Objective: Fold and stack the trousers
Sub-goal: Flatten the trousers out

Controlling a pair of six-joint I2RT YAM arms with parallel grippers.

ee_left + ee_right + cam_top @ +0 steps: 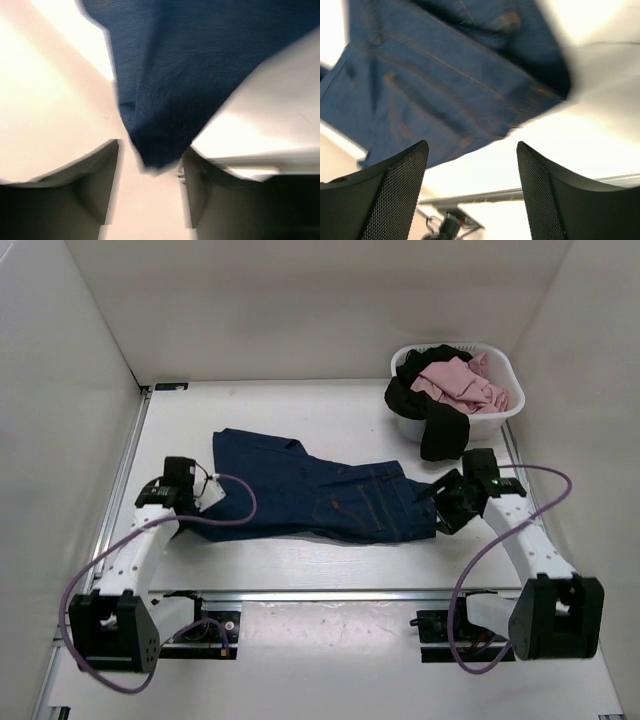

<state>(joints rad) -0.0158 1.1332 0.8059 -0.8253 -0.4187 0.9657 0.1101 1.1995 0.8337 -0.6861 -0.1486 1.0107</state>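
Note:
My right gripper grabs the far edge of the trousers near the waistband end next, to stretch the trousers lengthwise for folding.
The trousers (320, 495) are dark navy jeans with orange stitching, lying folded across the middle of the table, waistband end to the right. My left gripper (207, 496) is at their left end. In the left wrist view it (150, 150) is open, with a corner of the navy cloth (165, 90) reaching down between the fingers, not pinched. My right gripper (446, 503) is at the waistband end. In the right wrist view it (472, 150) is open and empty, just off the edge of the jeans (435, 80), with bare table between its black mesh pads (395, 192).
A white laundry basket (500, 417) with pink and black clothes stands at the back right; a black garment (440, 435) hangs over its front rim near my right arm. White walls enclose the table on three sides. A metal rail (350, 592) runs along the near edge.

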